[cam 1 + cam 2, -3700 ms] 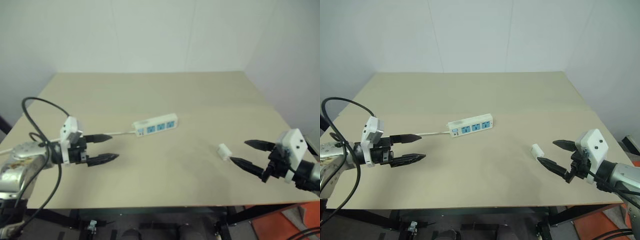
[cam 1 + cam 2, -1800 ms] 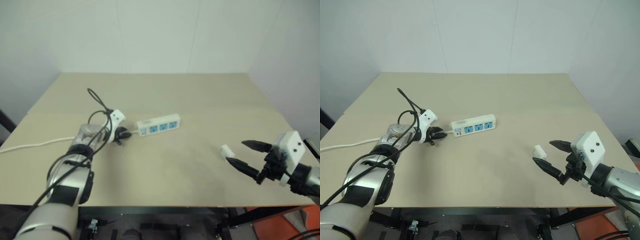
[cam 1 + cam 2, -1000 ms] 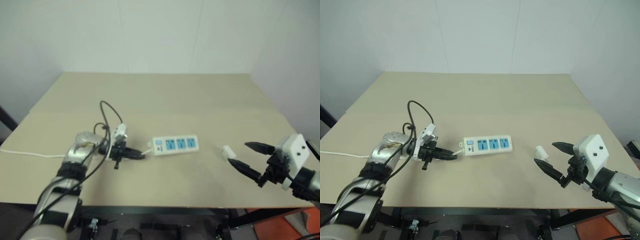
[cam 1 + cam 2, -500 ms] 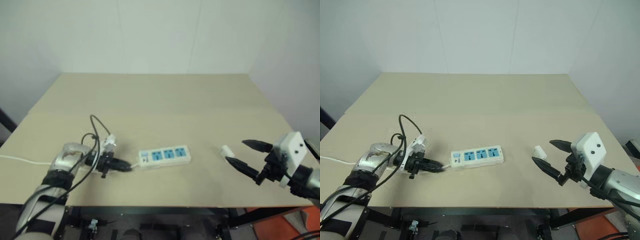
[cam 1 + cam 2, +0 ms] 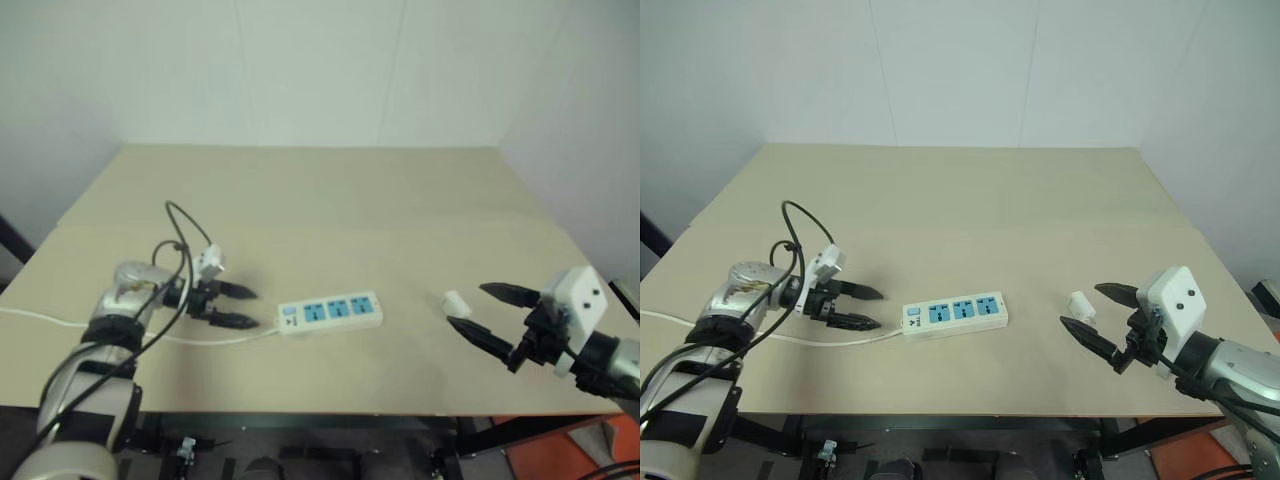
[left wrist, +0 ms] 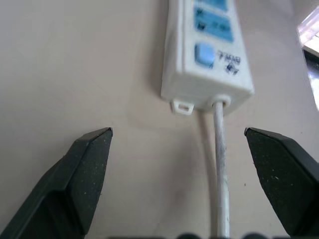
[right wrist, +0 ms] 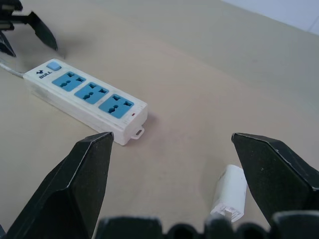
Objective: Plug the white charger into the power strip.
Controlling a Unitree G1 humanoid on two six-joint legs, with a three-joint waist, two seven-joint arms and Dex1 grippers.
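Observation:
I will next grab the power strip with my left gripper by its flat long sides point(image 5: 286, 320) beside its cord end, since it is a long bar point(image 5: 330, 313) but narrow across.
The power strip point(image 5: 955, 310), a long white bar with three blue sockets, lies flat near the table's front middle. Its thin white cord point(image 6: 219, 164) runs off to the left. My left gripper point(image 5: 875, 309) stands open just left of the strip's cord end, with the cord lying between its fingers, untouched. The small white charger point(image 5: 1078, 303) lies on the table to the right of the strip. My right gripper point(image 5: 1081, 306) is open, and the charger point(image 7: 229, 191) sits between its spread fingers, closer to one of them.
The beige table point(image 5: 960, 200) stretches bare behind the strip to the white wall. The strip's cord trails over the table's left edge. A black cable point(image 5: 795, 225) loops up over my left wrist.
My left gripper was shut on the cord and drew the strip nearer and to the left. It has now opened, let go and backed off left. The right gripper has edged slightly to the left.

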